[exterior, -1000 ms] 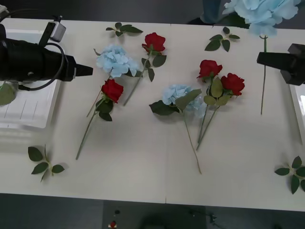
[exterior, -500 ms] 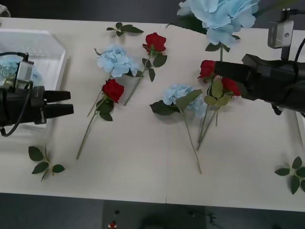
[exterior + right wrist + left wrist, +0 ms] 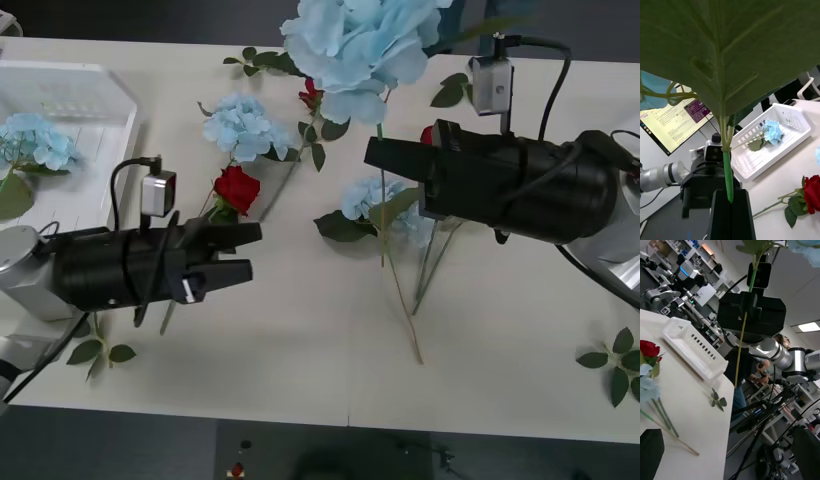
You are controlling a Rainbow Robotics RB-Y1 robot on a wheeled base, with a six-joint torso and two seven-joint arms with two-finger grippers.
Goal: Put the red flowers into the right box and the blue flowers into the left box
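Observation:
The fingers of my right gripper already cover the stem close under the bloom (image 3: 360,45), so my left gripper will grab the blue flower by the bare lower stem (image 3: 383,225).
My right gripper (image 3: 385,155) is shut on the green stem (image 3: 728,180) of a blue flower, whose big pale bloom (image 3: 360,45) is held high above the table's middle. Over the table's left half, my left gripper (image 3: 242,254) is open and holds nothing, close to a red flower (image 3: 237,188). Another blue flower (image 3: 35,140) lies in the left box (image 3: 95,85). On the table lie two more blue flowers (image 3: 245,127) (image 3: 372,198). Two red flowers (image 3: 312,92) (image 3: 428,133) are partly hidden. The right box (image 3: 630,272) is a sliver at the right edge.
Flowerless leaf sprigs lie at the front left (image 3: 95,345), front right (image 3: 615,365) and along the back edge (image 3: 260,62) (image 3: 455,90). The held flower's stem hangs over the stems lying mid-table. A monitor (image 3: 673,120) and other equipment stand beyond the table.
My right arm swung left from the right edge to the middle, carrying the blue flower. My left arm left a blue flower in the left box and came out over the table, open.

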